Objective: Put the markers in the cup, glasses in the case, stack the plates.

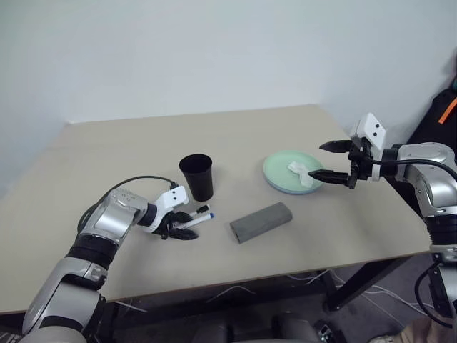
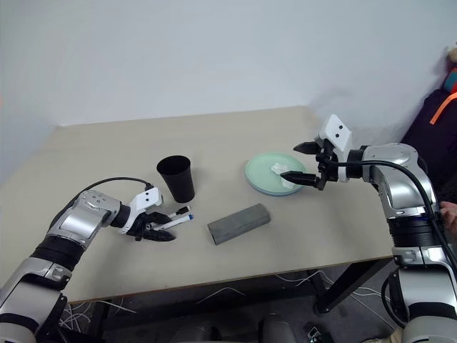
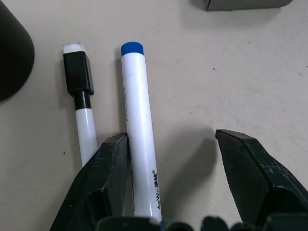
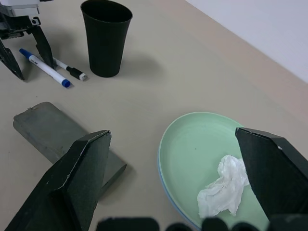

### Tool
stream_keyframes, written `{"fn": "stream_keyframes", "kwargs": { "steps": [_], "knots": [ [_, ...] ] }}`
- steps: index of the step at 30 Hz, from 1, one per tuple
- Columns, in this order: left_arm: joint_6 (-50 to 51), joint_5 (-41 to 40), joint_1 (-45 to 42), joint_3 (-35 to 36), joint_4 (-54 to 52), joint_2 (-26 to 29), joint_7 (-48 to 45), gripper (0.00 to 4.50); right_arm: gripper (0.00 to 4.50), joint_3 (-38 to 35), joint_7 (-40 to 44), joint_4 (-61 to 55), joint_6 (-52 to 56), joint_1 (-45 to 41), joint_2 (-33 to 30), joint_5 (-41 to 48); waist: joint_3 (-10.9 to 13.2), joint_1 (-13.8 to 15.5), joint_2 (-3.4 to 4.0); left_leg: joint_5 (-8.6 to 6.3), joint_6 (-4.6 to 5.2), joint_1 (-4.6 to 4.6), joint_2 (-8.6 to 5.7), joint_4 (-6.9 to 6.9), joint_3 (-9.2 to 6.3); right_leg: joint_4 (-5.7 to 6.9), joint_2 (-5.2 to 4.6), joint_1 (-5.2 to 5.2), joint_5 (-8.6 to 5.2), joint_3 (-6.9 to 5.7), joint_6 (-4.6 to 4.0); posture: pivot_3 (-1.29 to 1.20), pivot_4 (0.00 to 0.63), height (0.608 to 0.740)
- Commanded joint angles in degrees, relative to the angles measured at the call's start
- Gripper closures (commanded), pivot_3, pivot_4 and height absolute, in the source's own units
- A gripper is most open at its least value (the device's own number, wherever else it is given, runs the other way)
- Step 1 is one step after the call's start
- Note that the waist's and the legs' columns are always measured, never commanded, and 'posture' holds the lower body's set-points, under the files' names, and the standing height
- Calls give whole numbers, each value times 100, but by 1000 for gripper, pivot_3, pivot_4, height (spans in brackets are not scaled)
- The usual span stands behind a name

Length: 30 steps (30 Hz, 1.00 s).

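My left gripper closes on the blue-capped marker next, since the gripper's fingers reach down on both sides of the marker's white body (image 1: 193, 221) (image 3: 142, 144).
My left gripper (image 3: 171, 139) rests open on the table, straddling the blue-capped marker (image 3: 137, 120), which lies against one finger. The black-capped marker (image 3: 82, 101) lies just outside that finger. The black cup (image 1: 196, 176) stands upright right behind them. The grey case (image 1: 261, 221) lies shut to the right of the markers. The mint green plate (image 1: 282, 168) sits on the light blue plate (image 4: 161, 178), whose rim shows underneath. My right gripper (image 1: 318, 160) hangs open above the plates' right edge, holding nothing. The glasses are out of view.
A crumpled white tissue (image 1: 303, 173) lies on the green plate. A black cable (image 1: 136, 180) loops over my left wrist. The table's front edge (image 1: 235, 275) runs close below the case. A dark bag with an orange strap (image 1: 443, 114) stands off the table's right side.
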Motion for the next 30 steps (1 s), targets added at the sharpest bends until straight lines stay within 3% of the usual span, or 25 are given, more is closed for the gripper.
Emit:
{"fn": "stream_keyframes", "kwargs": {
  "steps": [1,6,8,15,24,30],
  "knots": [
    [55,169,-124,-218,74,-57,-239,1522,0,-161,-32,-207,-18,-92,-63,87,0,1,0,0,0,0,0,0,0,0,0,0,0,0,0,0,0,727],
    [57,358,-374,-297,314,-176,-293,1688,0,-152,-34,-208,-24,-105,-51,86,-1,10,1,0,0,-1,-1,3,-1,0,0,2,0,-1,0,0,0,727],
    [45,404,-452,-310,386,-225,-308,2120,0,-156,-39,-227,-23,-96,-49,90,-1,9,1,0,0,-1,-1,4,-2,0,-1,3,0,-2,0,0,0,727],
    [-185,621,-511,-407,506,-258,-390,4410,0,-163,-65,-291,-5,-60,-34,106,-1,4,2,-2,3,-2,-1,-1,1,-2,-1,1,-1,0,2,0,0,727],
    [-313,339,-491,-138,43,-373,-481,4407,0,-142,-75,-328,3,-40,7,117,-1,16,2,-2,4,-5,-1,3,0,-2,-4,1,-2,-1,3,0,0,727],
    [803,-1080,-777,871,-1094,-713,-607,4407,0,-127,-60,-264,-12,-104,39,107,2,10,-5,-2,4,-19,-2,6,-2,-2,-5,-11,-2,-2,3,0,0,727]
  ]
}}
